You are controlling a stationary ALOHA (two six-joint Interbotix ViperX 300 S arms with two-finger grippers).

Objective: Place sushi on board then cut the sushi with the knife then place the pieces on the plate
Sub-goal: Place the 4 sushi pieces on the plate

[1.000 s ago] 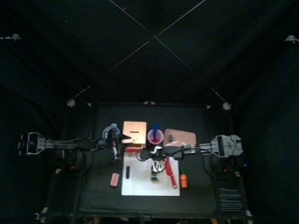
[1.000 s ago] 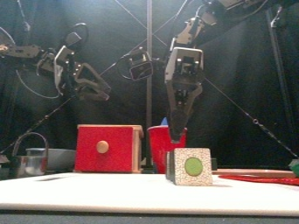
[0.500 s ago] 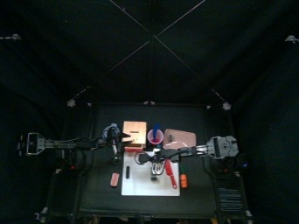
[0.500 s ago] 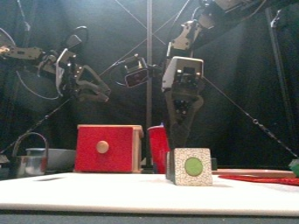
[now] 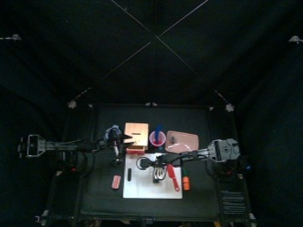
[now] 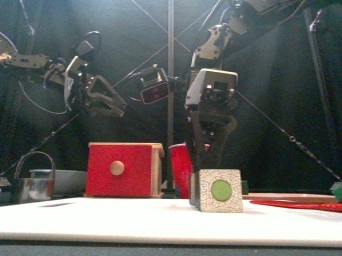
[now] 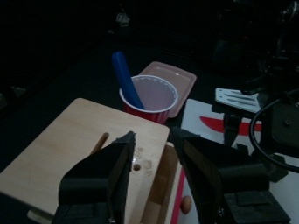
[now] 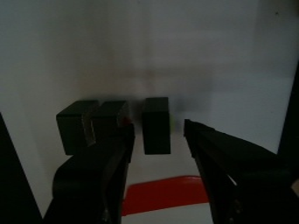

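Note:
My right gripper grabs the separate sushi piece's white cut faces next, to bring the cut sushi to the pink plate.
The dark green sushi roll (image 5: 157, 170) lies on the white cutting board (image 5: 142, 186); in the front view its end block (image 6: 218, 190) shows a green centre. In the right wrist view one sushi piece (image 8: 156, 127) stands a little apart from the other blocks (image 8: 93, 124). My right gripper (image 6: 203, 160) hangs open just above the roll, jaws either side of the separate piece (image 8: 156, 138). A red knife (image 8: 176, 197) lies on the board to the right of the roll. The pink plate (image 5: 182, 139) sits behind the board. My left gripper (image 7: 156, 140) is open above the wooden box (image 7: 82, 153).
A red cup (image 7: 152, 92) holding a blue knife (image 7: 121, 70) stands between the box and the plate. A metal cutter (image 6: 38, 183) sits at the far left. A small red toy (image 5: 116, 182) lies left of the board.
My right gripper has come down closer to the sushi roll. The left arm has hardly moved.

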